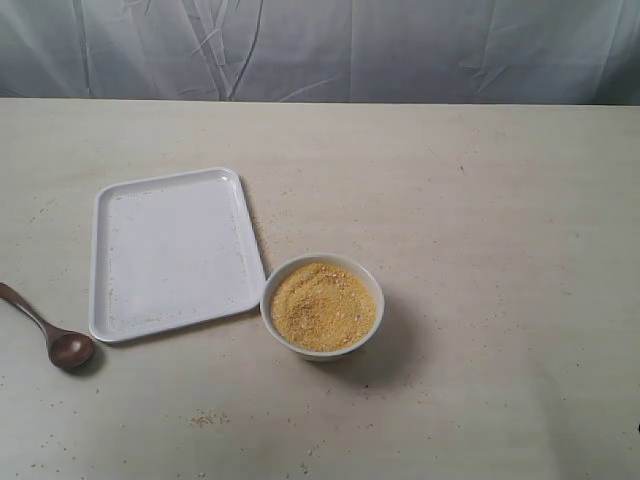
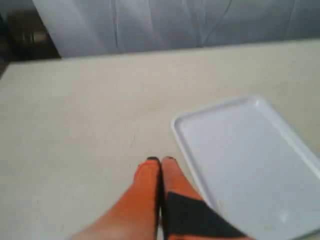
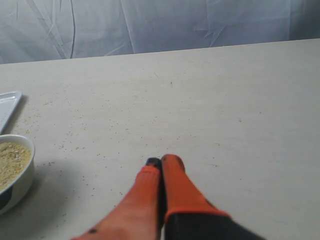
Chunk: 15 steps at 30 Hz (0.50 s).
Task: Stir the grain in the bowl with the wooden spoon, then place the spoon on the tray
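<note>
The wooden spoon is to stir the grain in the white bowl (image 1: 322, 305), so I will next take it by its handle (image 1: 20, 303) with my left gripper.
The white bowl (image 1: 322, 305) stands near the table's middle, filled with yellow-orange grain (image 1: 322, 306). To its left lies the white tray (image 1: 172, 251), bare. The dark wooden spoon (image 1: 50, 333) lies on the table left of the tray, its bowl end toward the front, its handle running off the left edge. Neither gripper shows in the exterior view. In the left wrist view my left gripper (image 2: 160, 159) is shut and holds nothing, beside the tray's corner (image 2: 176, 123). My right gripper (image 3: 161, 160) is shut and holds nothing, over bare table, with the bowl (image 3: 17, 175) off to one side.
Loose grains are scattered on the beige table (image 1: 480, 250), mostly around the bowl and in front of the tray. A wrinkled grey cloth backdrop (image 1: 320, 45) hangs behind the table's far edge.
</note>
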Motion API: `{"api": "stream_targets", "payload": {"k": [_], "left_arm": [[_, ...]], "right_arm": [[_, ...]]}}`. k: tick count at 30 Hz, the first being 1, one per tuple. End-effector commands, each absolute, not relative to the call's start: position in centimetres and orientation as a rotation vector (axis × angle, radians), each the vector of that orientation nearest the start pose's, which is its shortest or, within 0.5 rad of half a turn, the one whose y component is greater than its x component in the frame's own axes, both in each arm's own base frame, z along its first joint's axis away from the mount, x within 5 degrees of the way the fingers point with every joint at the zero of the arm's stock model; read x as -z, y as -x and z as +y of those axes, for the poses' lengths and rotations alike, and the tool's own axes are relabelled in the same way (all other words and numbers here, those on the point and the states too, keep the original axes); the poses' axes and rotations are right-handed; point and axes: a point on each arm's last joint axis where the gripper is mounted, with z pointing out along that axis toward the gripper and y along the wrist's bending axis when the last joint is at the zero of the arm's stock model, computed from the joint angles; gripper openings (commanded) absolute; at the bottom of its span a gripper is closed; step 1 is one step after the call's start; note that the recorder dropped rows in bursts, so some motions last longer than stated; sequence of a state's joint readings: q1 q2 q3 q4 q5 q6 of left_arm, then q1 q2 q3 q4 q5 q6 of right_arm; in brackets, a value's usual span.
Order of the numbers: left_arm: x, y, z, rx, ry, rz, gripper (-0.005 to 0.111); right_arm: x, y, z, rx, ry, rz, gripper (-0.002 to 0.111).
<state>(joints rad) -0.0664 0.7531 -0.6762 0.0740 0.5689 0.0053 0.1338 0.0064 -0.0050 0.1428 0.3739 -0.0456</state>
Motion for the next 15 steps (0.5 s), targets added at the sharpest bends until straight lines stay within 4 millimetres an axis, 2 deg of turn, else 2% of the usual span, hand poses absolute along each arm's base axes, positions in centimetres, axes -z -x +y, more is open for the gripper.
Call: {"api": "stream_targets", "payload": {"k": [1,4,6,7,8,11,12,14,15], "left_arm": [[-28.2,-19.7,-0.3,-0.152,-0.174,2.627,0.0],[-24.5,-22.2,-0.1,-0.216,-0.262,2.843,0.0],[-22.2,-23.8,-0.4,-0.206,-0.447,2.881,0.0],[-21.1,-24.5,-0.6,-0.19,-0.596,2.872,0.0],[-20.2,-25.2,-0.9,-0.18,-0.794,2.822,0.0],[-19.2,-26.0,-2.0,-0.063,-1.099,2.681,0.0],[-18.8,-25.7,-2.4,0.0,-1.382,2.59,0.0],[-18.2,-25.3,-2.5,0.045,-1.69,2.469,0.0],[-18.2,-25.4,-2.5,0.035,-1.73,2.446,0.0]], "right_arm": [[-18.1,-5.2,1.1,-0.197,0.078,1.844,-0.001],[-18.1,-5.2,1.1,-0.197,0.078,1.846,-0.001],[-18.1,-5.2,1.1,-0.197,0.078,1.846,-0.001],[-18.1,-5.2,1.1,-0.197,0.078,1.846,-0.001],[-18.1,-5.2,1.1,-0.197,0.078,1.846,-0.001],[-18.1,-5.2,1.1,-0.197,0.078,1.846,-0.001],[-18.1,-5.2,1.1,-0.197,0.078,1.846,-0.001],[-18.1,-5.2,1.1,-0.197,0.078,1.846,-0.001],[-18.1,-5.2,1.1,-0.197,0.078,1.846,-0.001]]}}
